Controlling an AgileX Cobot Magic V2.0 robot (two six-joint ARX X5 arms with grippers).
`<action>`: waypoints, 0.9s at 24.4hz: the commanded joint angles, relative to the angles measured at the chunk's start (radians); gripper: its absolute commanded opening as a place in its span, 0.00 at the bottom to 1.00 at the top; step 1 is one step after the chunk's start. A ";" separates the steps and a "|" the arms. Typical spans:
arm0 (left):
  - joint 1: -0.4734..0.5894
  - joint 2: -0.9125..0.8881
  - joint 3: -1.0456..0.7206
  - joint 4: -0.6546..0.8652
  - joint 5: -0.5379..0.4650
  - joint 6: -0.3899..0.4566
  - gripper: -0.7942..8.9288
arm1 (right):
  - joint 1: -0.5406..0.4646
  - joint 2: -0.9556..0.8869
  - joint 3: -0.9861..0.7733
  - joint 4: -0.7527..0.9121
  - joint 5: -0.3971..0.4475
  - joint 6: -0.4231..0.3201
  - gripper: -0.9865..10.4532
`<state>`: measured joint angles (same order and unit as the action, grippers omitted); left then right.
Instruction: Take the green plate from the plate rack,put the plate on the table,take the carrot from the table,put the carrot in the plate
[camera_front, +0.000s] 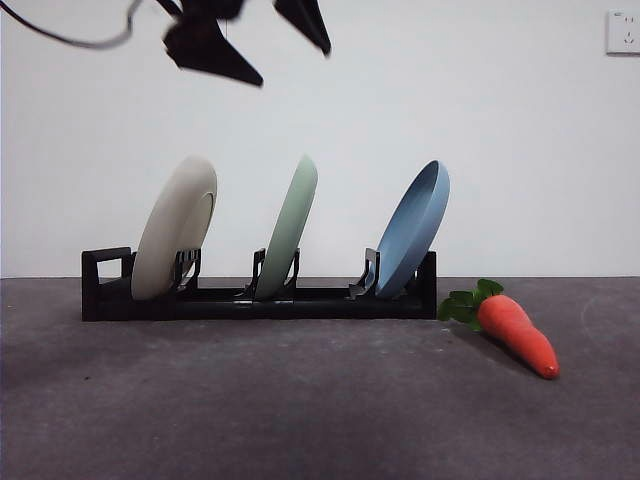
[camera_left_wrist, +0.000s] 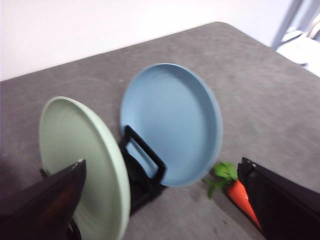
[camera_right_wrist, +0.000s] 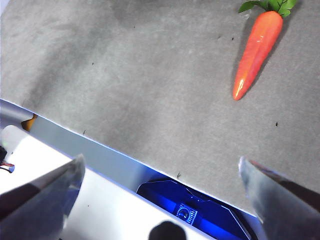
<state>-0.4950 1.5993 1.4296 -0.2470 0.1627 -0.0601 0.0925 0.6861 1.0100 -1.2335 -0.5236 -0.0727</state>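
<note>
My left gripper pinches the green plate by its thin rim (camera_front: 291, 228) (camera_left_wrist: 120, 182) next, since the plate's round side spreads wider than the open fingers.
The green plate (camera_front: 290, 230) stands on edge in the middle slot of the black plate rack (camera_front: 300, 302) on the table (camera_front: 300, 410). My left gripper (camera_front: 290, 65) hangs open and empty high above the rack, over the green plate. In the left wrist view its jaws (camera_left_wrist: 162, 165) stand wide apart, with the green plate (camera_left_wrist: 75, 145) near one jaw and the rack (camera_left_wrist: 145, 162) between them. The carrot (camera_front: 515, 335) lies on the table right of the rack, leaves toward the rack; it also shows in the left wrist view (camera_left_wrist: 240, 192). My right gripper (camera_right_wrist: 161, 160) is open and empty over the table's edge, far from the carrot (camera_right_wrist: 257, 50).
A cream-white plate (camera_front: 175, 240) stands in the rack's left slot, by the loop handle. A blue plate (camera_front: 415, 225) leans in the right slot; it also shows in the left wrist view (camera_left_wrist: 170, 120). A white wall with a socket (camera_front: 622, 30) is behind.
</note>
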 joint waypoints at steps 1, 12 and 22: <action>-0.003 0.077 0.001 0.050 -0.022 0.011 0.66 | 0.002 0.001 0.003 0.005 -0.001 0.013 0.58; -0.002 0.224 0.001 0.121 -0.087 0.011 0.66 | 0.002 0.001 0.003 0.005 0.000 0.013 0.58; 0.014 0.254 0.001 0.156 -0.069 0.008 0.27 | 0.002 0.001 0.003 0.005 0.000 0.023 0.58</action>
<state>-0.4847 1.8446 1.4330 -0.0967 0.0910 -0.0601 0.0925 0.6861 1.0100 -1.2335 -0.5236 -0.0563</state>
